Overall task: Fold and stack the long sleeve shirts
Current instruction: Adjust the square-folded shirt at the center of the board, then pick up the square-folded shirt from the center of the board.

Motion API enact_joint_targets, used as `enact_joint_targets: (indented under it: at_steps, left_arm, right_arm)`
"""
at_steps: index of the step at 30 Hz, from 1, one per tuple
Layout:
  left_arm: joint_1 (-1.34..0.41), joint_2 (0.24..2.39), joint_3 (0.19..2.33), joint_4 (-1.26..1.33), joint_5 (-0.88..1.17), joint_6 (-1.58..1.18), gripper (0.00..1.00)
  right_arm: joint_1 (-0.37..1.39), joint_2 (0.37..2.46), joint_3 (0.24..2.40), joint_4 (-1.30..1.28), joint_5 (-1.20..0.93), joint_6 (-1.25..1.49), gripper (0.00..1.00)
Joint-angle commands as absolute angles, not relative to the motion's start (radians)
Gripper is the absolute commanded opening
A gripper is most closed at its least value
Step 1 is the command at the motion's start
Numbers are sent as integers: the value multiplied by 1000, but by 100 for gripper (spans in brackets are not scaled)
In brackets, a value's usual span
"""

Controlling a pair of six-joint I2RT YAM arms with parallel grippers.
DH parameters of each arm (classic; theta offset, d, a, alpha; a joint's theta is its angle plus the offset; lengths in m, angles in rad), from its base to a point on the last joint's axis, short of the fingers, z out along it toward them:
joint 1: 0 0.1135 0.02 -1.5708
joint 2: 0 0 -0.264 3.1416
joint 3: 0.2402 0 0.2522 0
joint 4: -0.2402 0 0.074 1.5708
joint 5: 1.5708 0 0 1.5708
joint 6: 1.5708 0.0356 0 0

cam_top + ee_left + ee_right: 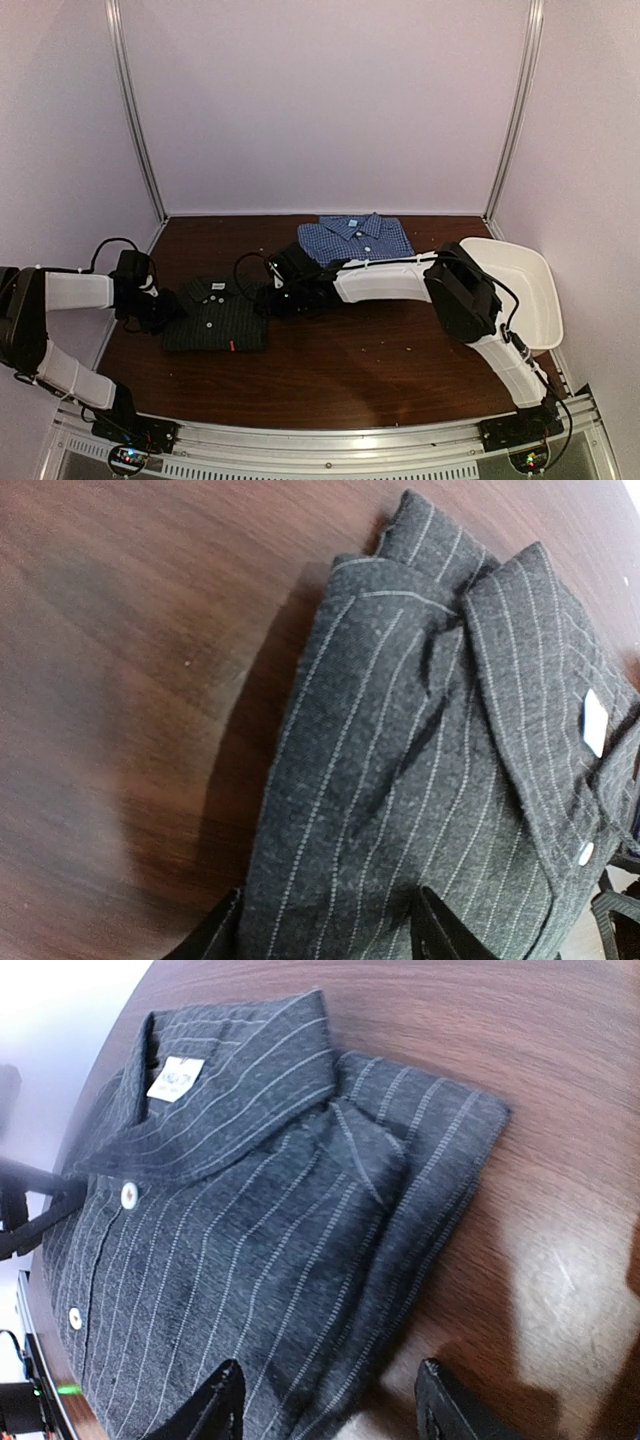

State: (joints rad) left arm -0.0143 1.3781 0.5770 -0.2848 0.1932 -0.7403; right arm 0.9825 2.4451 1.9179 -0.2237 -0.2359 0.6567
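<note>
I will next grab the side edge of the folded charcoal shirt with my right gripper, opposite my left gripper, to carry the shirt flat and stack it.
A folded dark charcoal pinstriped shirt [217, 314] with white buttons lies on the table at centre left. It also shows in the left wrist view [430, 770] and the right wrist view [250, 1250]. A folded blue checked shirt [356, 239] lies behind it at the back centre. My left gripper [168, 308] is open at the charcoal shirt's left edge, its jaws straddling that edge [330, 930]. My right gripper [268, 297] is open at the shirt's right edge, one jaw over the cloth and one over the table [330, 1405]. The navy shirt is out of view.
A white oblong tub [520, 285] stands at the right side of the dark wooden table [380, 370]. The right arm [400, 280] reaches across the middle from right to left. White walls close the back and sides.
</note>
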Motion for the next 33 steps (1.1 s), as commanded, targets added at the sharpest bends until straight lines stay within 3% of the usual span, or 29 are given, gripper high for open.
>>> enact_joint_targets:
  at_steps: [1,10,18,33]
  left_arm:
    - [-9,1381,540,-207,253,-765,55]
    - [-185,1232,443,-228,253,-956,54]
    - [-240,1108,470,-417,47,-991,59]
    - [-199,1278,485,-319,83,-878,59]
  right_arm:
    - [997,2490,1966,-263,-253,654,57]
    - [946,2489,2001,-332,-198,604,59]
    - [923,2475,2007,-381,-180,560,61]
    - [963,2537,2064,-476,-162,513,56]
